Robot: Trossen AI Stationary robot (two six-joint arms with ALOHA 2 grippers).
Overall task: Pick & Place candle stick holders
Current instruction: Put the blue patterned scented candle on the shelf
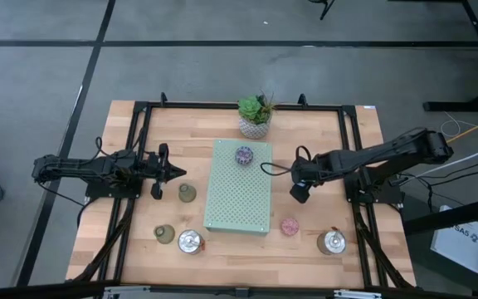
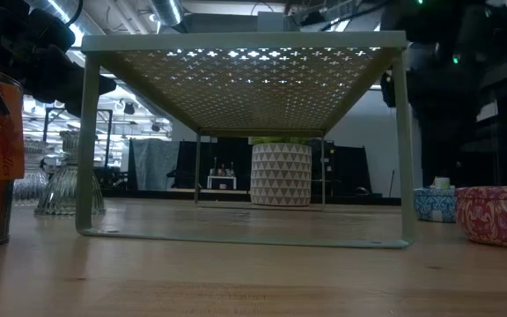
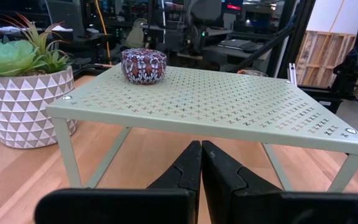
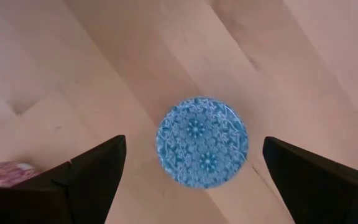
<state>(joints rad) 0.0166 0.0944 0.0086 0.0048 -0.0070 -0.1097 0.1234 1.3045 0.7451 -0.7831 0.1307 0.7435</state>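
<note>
My right gripper is to set the blue patterned holder on the green perforated rack, so next it needs to grab the holder by its round side (image 4: 202, 182).
A blue patterned holder (image 4: 202, 141) sits on the wooden table to the right of the green perforated rack (image 1: 237, 187). It also shows in the low view (image 2: 435, 204). My right gripper (image 4: 194, 143) is open above it and points down, with a finger on either side and clear of it. A purple holder (image 1: 244, 155) sits on the rack's far end. A pink holder (image 1: 290, 226) and a silver one (image 1: 333, 242) stand near the right front. Two olive holders (image 1: 187, 193) (image 1: 165, 233) and a silver one (image 1: 190, 242) stand left of the rack. My left gripper (image 1: 173, 172) is shut and empty, left of the rack.
A green succulent in a white patterned pot (image 1: 256, 112) stands behind the rack at the table's far edge. The rack stands on thin legs (image 2: 84, 150) with open room beneath it. Black frame rails (image 1: 135, 133) run along both sides of the table.
</note>
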